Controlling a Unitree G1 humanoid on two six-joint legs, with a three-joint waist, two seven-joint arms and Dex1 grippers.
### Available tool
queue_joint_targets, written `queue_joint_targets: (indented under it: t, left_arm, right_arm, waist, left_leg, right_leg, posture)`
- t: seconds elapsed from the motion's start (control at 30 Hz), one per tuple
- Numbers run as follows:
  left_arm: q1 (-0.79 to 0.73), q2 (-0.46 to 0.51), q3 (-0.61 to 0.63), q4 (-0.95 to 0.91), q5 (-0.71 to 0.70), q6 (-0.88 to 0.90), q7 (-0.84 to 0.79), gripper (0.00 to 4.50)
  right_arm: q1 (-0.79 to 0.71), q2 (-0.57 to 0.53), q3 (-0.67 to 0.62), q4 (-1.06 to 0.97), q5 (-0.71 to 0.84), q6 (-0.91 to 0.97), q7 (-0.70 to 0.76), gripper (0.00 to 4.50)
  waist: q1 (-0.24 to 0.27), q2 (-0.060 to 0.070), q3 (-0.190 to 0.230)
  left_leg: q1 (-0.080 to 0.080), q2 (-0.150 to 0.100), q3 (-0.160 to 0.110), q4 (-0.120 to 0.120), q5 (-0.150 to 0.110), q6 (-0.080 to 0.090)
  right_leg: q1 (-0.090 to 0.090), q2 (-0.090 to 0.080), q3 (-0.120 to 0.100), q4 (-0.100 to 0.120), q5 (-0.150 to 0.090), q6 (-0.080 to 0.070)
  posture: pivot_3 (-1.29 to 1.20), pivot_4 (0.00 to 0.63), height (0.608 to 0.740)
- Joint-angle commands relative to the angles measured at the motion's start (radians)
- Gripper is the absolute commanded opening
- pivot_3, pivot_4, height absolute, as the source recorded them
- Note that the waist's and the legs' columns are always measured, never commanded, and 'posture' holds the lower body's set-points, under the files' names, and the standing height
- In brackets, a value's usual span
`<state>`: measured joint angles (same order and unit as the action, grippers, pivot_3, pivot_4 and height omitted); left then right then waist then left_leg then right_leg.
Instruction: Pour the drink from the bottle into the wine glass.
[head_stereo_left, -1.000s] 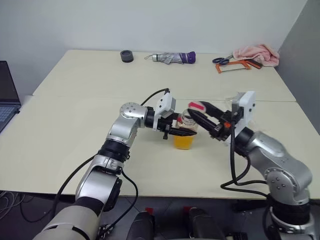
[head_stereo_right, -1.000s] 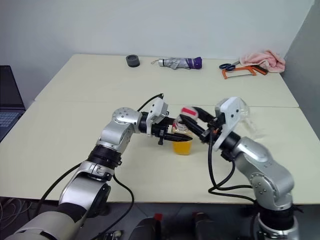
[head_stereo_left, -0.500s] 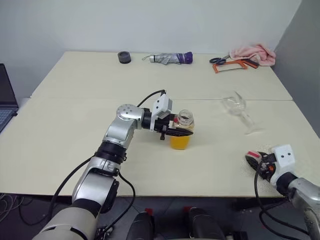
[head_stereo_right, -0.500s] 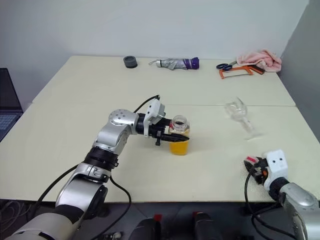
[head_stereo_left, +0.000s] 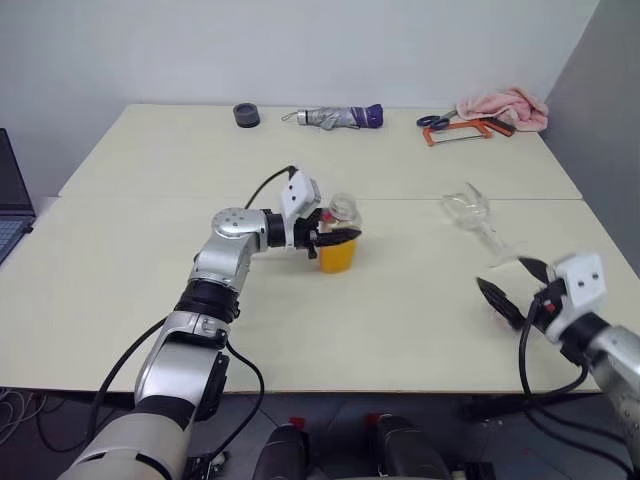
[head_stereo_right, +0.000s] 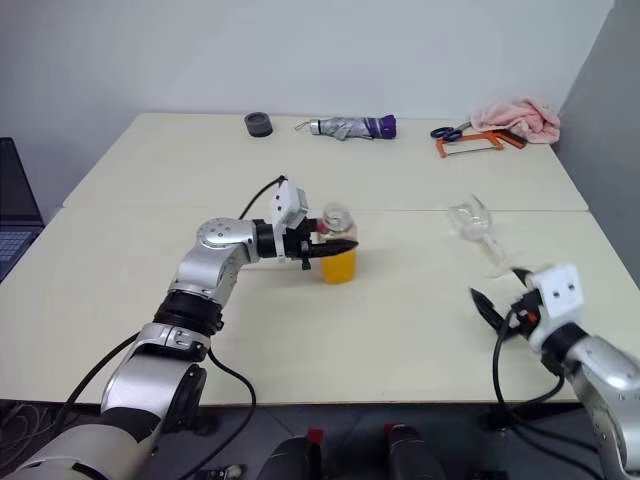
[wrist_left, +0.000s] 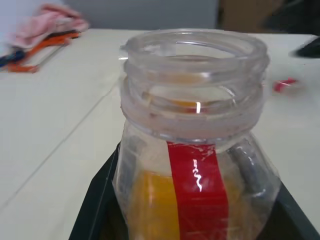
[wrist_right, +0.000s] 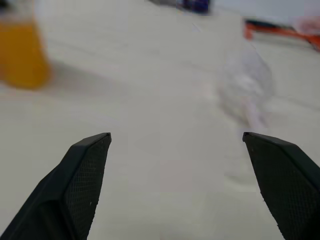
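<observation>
The wine glass has a round, sloping bowl of thin glass (head_stereo_left: 465, 207), so my right gripper needs to take hold of its slim straight stem (head_stereo_left: 492, 238) next.
The bottle (head_stereo_left: 342, 212) stands uncapped on the middle of the table, its lower half full of orange drink (head_stereo_left: 338, 259). My left gripper (head_stereo_left: 345, 238) is shut on the bottle (wrist_left: 195, 150) below the neck, one finger (wrist_left: 95, 210) on each side of the red label strip. The wine glass (head_stereo_left: 470, 212) lies on its side at the right, with its stem running toward the near edge. My right gripper (head_stereo_left: 510, 283) hovers just in front of the glass (wrist_right: 247, 85), wide open and holding nothing. A small red-and-white piece (wrist_left: 286, 84) lies on the table beyond the bottle.
Along the far edge lie a black roll (head_stereo_left: 245, 114), a folded umbrella (head_stereo_left: 335, 116), scissors (head_stereo_left: 437, 120), an orange hacksaw (head_stereo_left: 460, 133) and a pink cloth (head_stereo_left: 505, 104). A laptop (head_stereo_left: 10, 190) sits off the left side. A seam (head_stereo_left: 150, 197) crosses the table.
My right gripper left the bottle's mouth carrying the red cap, swung right and down toward the table edge, then opened and no longer holds the cap. My left gripper slid the bottle leftward.
</observation>
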<state>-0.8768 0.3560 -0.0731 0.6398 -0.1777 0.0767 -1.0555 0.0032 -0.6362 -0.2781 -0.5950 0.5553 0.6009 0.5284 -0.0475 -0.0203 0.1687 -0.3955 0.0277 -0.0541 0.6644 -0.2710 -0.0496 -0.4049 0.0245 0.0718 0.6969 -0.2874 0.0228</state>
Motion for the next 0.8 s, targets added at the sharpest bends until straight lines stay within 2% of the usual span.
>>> queue_joint_targets:
  t: [0.03, 0.2, 0.3, 0.47, 0.8]
  left_arm:
    - [-0.060, 0.022, 0.076, 0.017, 0.023, 0.021, 0.195, 1.77]
    - [-0.103, 0.037, 0.153, 0.056, 0.043, 0.097, 0.444, 1.77]
    - [-0.104, 0.043, 0.179, 0.060, 0.046, 0.118, 0.523, 1.77]
    - [-0.077, 0.054, 0.199, 0.053, 0.063, 0.153, 0.641, 1.77]
    - [-0.031, 0.020, 0.197, 0.057, 0.081, 0.149, 0.749, 1.77]
  right_arm:
    - [-0.154, -0.017, 0.109, -0.100, 0.135, 0.112, 0.038, 4.50]
    - [-0.394, 0.026, 0.345, -0.005, 0.066, 0.146, 0.066, 4.50]
    - [-0.484, 0.061, 0.427, 0.094, -0.015, 0.118, 0.062, 4.50]
    - [-0.571, 0.115, 0.493, 0.189, -0.095, 0.079, 0.078, 4.50]
    - [-0.615, 0.186, 0.523, 0.238, -0.161, 0.057, 0.094, 4.50]
  waist:
    - [0.000, 0.000, 0.000]
    - [0.007, -0.001, 0.000]
    - [0.015, -0.001, 0.000]
    - [0.019, -0.001, 0.000]
    - [0.017, -0.001, 0.000]
  left_leg:
    - [0.000, 0.000, -0.001, 0.000, 0.000, 0.000]
    - [-0.003, -0.002, -0.002, 0.000, 0.000, 0.000]
    - [-0.004, -0.002, -0.002, 0.000, 0.000, 0.000]
    - [-0.005, -0.002, -0.002, 0.000, 0.000, 0.000]
    - [-0.004, -0.002, -0.002, 0.000, 0.000, 0.000]
  right_leg:
    - [0.000, 0.000, 0.000, 0.000, 0.000, 0.000]
    - [-0.001, -0.002, -0.002, -0.001, 0.001, -0.001]
    - [-0.002, -0.004, -0.003, -0.002, 0.001, -0.001]
    - [-0.002, -0.009, -0.004, -0.002, 0.001, -0.001]
    - [-0.002, -0.010, -0.004, 0.000, 0.001, -0.001]
  posture:
    - [0.00, 0.150, 0.740]
    - [0.00, 0.150, 0.740]
    - [0.00, 0.150, 0.740]
    - [0.00, 0.150, 0.740]
    - [0.00, 0.150, 0.740]
